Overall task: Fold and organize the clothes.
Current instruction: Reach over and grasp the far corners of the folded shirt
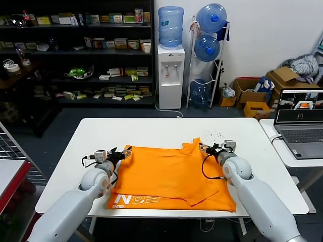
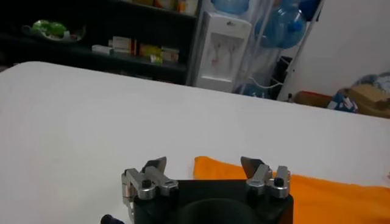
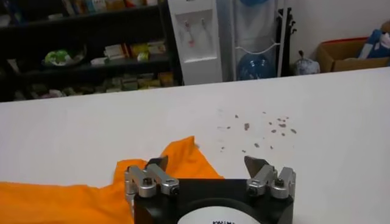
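The left gripper grabs the orange T-shirt (image 1: 169, 176) by its folded-over corner (image 1: 128, 150) next, to fold it into a neat bundle.
The bright orange T-shirt (image 1: 169, 176) lies folded over on the white table (image 1: 166, 130), white lettering showing at its near left edge. My left gripper (image 1: 124, 150) is open and empty at the shirt's far left corner; that corner shows between its fingertips in the left wrist view (image 2: 210, 169). My right gripper (image 1: 204, 147) is open and empty at the shirt's far right corner, where a pointed tip of cloth (image 3: 183, 155) sticks up. The gripper mouths also show in the left wrist view (image 2: 204, 164) and the right wrist view (image 3: 207, 163).
A second white table with an open laptop (image 1: 299, 121) stands at the right. Small dark specks (image 3: 262, 129) dot the table beyond the right gripper. Shelves (image 1: 75, 50), a water dispenser (image 1: 170, 75) and cardboard boxes (image 1: 252, 93) stand behind.
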Action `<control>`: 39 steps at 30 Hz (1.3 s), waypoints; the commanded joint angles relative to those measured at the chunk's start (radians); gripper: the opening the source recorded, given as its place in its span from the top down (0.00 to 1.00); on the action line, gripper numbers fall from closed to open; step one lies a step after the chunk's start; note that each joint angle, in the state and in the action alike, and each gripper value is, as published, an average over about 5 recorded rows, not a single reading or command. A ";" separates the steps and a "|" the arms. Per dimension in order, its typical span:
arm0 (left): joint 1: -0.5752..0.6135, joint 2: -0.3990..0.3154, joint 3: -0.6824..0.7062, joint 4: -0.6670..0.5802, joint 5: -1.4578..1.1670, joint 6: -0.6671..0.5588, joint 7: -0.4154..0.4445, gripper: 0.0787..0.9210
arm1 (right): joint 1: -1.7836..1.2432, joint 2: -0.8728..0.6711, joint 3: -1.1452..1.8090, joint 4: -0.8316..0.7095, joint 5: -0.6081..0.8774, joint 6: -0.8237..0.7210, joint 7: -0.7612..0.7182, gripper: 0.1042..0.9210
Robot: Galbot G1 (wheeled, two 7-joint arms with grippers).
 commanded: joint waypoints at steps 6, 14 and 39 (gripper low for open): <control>-0.103 -0.039 0.084 0.141 0.000 0.010 0.008 0.12 | 0.094 0.063 -0.063 -0.151 -0.020 -0.002 -0.023 0.12; -0.087 -0.036 0.085 0.131 0.010 0.014 -0.003 0.12 | 0.099 0.068 -0.074 -0.171 -0.017 -0.020 -0.027 0.17; -0.081 -0.046 0.090 0.118 0.040 -0.012 -0.008 0.86 | 0.061 0.036 -0.066 -0.090 -0.004 0.081 -0.056 0.98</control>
